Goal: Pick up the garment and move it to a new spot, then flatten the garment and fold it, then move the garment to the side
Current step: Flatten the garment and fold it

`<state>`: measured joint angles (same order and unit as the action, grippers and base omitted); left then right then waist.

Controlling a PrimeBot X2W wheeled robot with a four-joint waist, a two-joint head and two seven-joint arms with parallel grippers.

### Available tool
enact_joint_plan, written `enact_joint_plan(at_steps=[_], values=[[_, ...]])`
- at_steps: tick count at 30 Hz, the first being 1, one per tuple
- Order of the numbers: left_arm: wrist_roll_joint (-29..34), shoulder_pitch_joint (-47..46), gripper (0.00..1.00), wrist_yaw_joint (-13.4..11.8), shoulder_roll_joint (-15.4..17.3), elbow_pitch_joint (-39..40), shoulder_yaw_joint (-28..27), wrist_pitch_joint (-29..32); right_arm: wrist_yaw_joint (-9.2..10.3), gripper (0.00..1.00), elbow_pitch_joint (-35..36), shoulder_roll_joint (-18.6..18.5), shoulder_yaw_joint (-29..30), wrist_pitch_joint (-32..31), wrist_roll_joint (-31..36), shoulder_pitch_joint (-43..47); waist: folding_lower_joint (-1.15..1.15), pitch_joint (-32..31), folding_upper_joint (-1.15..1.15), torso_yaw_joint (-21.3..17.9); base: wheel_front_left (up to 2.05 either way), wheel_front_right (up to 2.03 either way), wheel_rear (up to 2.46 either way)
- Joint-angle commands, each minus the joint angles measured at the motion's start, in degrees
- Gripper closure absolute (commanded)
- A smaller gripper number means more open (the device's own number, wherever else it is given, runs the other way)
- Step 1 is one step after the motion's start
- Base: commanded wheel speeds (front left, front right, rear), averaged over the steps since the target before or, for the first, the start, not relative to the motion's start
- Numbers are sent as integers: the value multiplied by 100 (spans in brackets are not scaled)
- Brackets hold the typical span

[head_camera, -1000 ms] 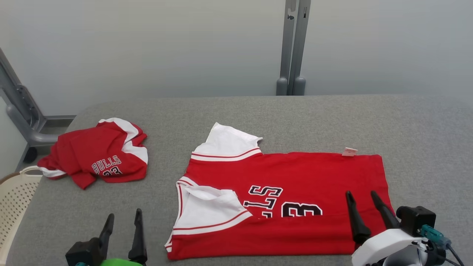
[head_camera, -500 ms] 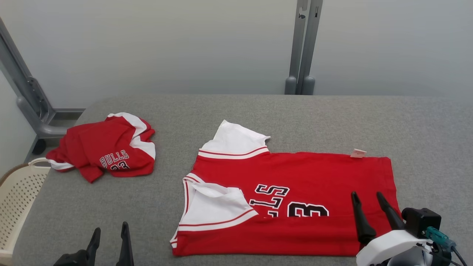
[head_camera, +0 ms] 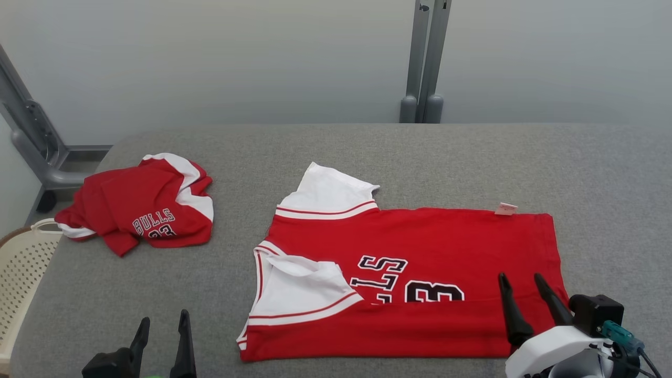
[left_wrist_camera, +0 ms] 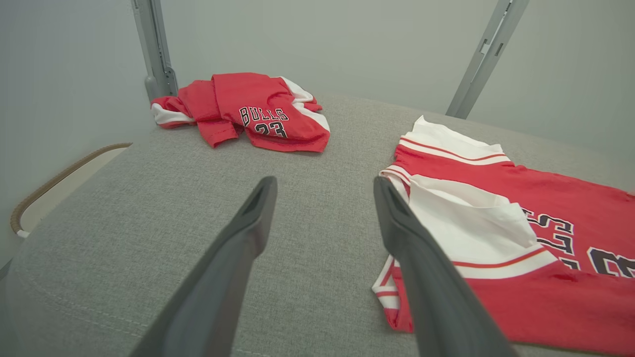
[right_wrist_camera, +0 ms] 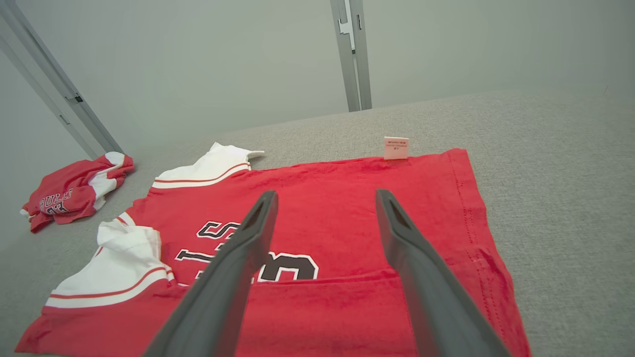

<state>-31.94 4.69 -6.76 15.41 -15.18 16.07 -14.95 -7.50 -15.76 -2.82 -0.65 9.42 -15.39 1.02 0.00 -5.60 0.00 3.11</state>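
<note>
The red jersey's hem corner beside the white tag is next for my right gripper to grab, and then I will fold that side of the jersey over the number [head_camera: 434,292].
The garment [head_camera: 420,236] is a red jersey with white sleeves and black lettering, spread on the grey table [head_camera: 367,152] with its near edge folded up over the number. A small white tag [head_camera: 505,208] sticks out of its far edge. My right gripper [head_camera: 520,276] hovers open above the jersey's right part, nothing between its fingers; the right wrist view shows the red cloth [right_wrist_camera: 426,183] under the gripper [right_wrist_camera: 325,194]. Left of the jersey's near corner [left_wrist_camera: 397,317], my left gripper [head_camera: 164,316] stands open over bare table, also empty [left_wrist_camera: 323,182].
A second red jersey [head_camera: 142,210] lies crumpled at the table's far left [left_wrist_camera: 253,106]. A cream perforated basket [head_camera: 21,273] stands beside the table's left edge. Grey metal posts [head_camera: 422,63] rise behind the table against a pale wall.
The head view has shifted a little. My left gripper has drawn back, lower and further left in the view. The jersey and the right gripper stay as they were.
</note>
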Motion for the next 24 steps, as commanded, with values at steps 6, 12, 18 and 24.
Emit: enact_joint_plan(at_steps=[6, 12, 18, 24], values=[[52, -149, 0, -88, 16, 39, 21, 43, 3, 0, 23, -14, 33, -42, 53, -64, 0, 91, 0, -37, 0, 0, 0], [48, -211, 0, -127, 32, 108, 47, 103, 3, 0, 75, -15, 22, -102, 129, -150, 0, 127, 0, -52, 0, 0, 0], [18, -283, 0, -135, 11, 141, 83, 150, 3, 0, 118, -15, 48, -192, 109, -217, 0, 179, 0, -45, 0, 0, 0], [91, -741, 0, -41, 65, 76, 230, 455, 3, 0, 95, -16, 61, -676, 242, -434, 0, 394, 0, -69, 0, 0, 0]])
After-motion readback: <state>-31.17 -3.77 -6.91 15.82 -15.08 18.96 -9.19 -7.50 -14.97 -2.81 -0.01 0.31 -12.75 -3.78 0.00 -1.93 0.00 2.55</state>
